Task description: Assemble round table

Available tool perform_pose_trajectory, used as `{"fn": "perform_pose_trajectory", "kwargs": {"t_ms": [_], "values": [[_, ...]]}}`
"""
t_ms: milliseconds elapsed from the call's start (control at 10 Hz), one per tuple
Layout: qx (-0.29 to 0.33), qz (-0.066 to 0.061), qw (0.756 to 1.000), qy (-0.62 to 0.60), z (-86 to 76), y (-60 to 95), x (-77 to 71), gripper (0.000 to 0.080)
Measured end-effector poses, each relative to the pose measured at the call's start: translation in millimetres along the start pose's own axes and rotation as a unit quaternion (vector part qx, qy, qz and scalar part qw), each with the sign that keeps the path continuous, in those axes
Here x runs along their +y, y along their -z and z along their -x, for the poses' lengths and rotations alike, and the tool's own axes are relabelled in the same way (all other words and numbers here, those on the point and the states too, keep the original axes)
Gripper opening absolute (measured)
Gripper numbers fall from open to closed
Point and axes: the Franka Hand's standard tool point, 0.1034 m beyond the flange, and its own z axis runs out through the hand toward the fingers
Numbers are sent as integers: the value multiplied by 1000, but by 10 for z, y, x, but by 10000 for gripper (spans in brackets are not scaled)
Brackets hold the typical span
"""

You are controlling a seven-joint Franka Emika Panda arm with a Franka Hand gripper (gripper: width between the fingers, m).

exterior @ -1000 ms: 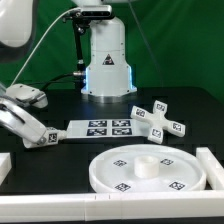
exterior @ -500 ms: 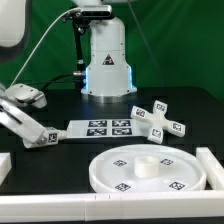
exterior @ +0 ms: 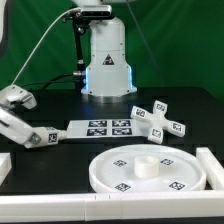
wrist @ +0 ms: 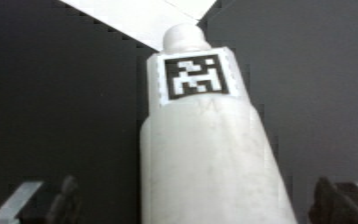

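Note:
The gripper should close on the white leg now, as its open fingers are on either side of the leg in the wrist view.
The short white leg (exterior: 43, 136) lies on its side on the black table at the exterior view's left. My gripper (exterior: 27, 130) stands open astride its near end. In the wrist view the leg (wrist: 202, 140) runs up between my fingertips (wrist: 34, 200), its tag facing the camera, with a dark gap on each side, so nothing is gripped. The large round rimmed disc (exterior: 150, 170) with its central hub lies at the front. The cross-shaped base (exterior: 158, 120) rests behind it, toward the exterior view's right.
The marker board (exterior: 100, 127) lies flat just beyond the leg's far end, and its corner (wrist: 149, 15) shows in the wrist view. The arm's base (exterior: 105, 60) stands behind it. White rails (exterior: 211, 165) border the table's right, left and front.
My hand has shifted toward the exterior view's left along the leg. The jaws stay open, and the leg, disc and base have not moved.

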Motion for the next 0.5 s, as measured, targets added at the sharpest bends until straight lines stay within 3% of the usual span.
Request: {"fn": "perform_pose_trajectory", "kwargs": {"t_ms": [400, 500], "values": [[0, 1, 1000, -2, -6, -33, 16, 648], [0, 1, 1000, -2, -6, -33, 16, 526]]}}
